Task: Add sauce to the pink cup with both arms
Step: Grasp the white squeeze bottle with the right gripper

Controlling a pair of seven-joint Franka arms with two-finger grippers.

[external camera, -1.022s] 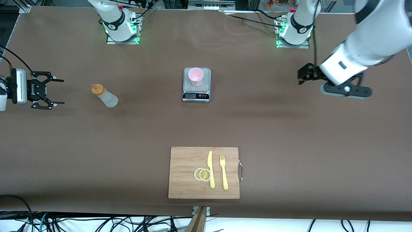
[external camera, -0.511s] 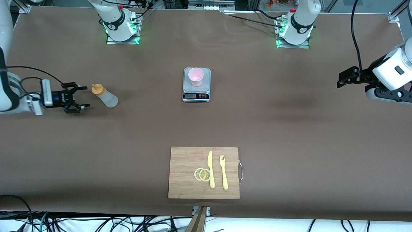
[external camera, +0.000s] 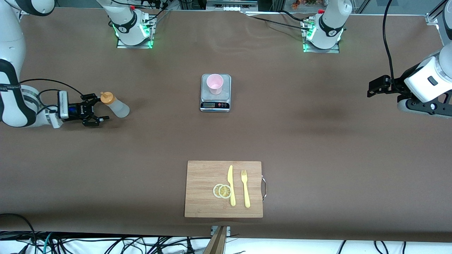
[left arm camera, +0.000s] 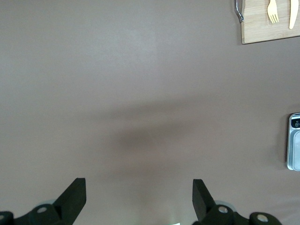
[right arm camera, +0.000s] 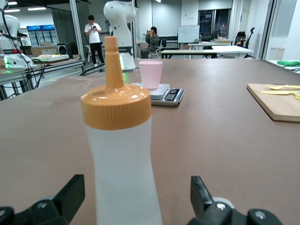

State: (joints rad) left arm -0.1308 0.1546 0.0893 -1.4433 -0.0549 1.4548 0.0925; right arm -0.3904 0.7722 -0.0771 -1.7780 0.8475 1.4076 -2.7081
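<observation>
My right gripper grabs the sauce bottle by its translucent white body [external camera: 120, 108] next, to add sauce to the pink cup [external camera: 214, 84].
The sauce bottle [external camera: 116, 106], translucent white with an orange cap, stands upright on the table toward the right arm's end. My right gripper [external camera: 99, 108] is low beside it, open, fingers level with the bottle's body, below the cap. In the right wrist view the bottle [right arm camera: 119, 154] stands between the spread fingers of the right gripper [right arm camera: 136, 190], touching neither. The pink cup [external camera: 214, 84] stands on a small kitchen scale [external camera: 215, 104] mid-table, and the cup [right arm camera: 151, 74] also shows past the bottle. My left gripper [external camera: 370, 90] hangs open over bare table at the left arm's end, nothing between its fingers [left arm camera: 76, 190].
A wooden cutting board [external camera: 203, 176] lies nearer the front camera than the scale, carrying a yellow knife [external camera: 231, 185], a yellow fork [external camera: 245, 188] and two lemon slices [external camera: 222, 191]. The scale's edge [left arm camera: 294, 147] and the board's corner [left arm camera: 262, 28] show in the left wrist view.
My right gripper has moved in toward the sauce bottle and now brackets it, still open. My left arm swung out toward its end of the table, then slowed.
</observation>
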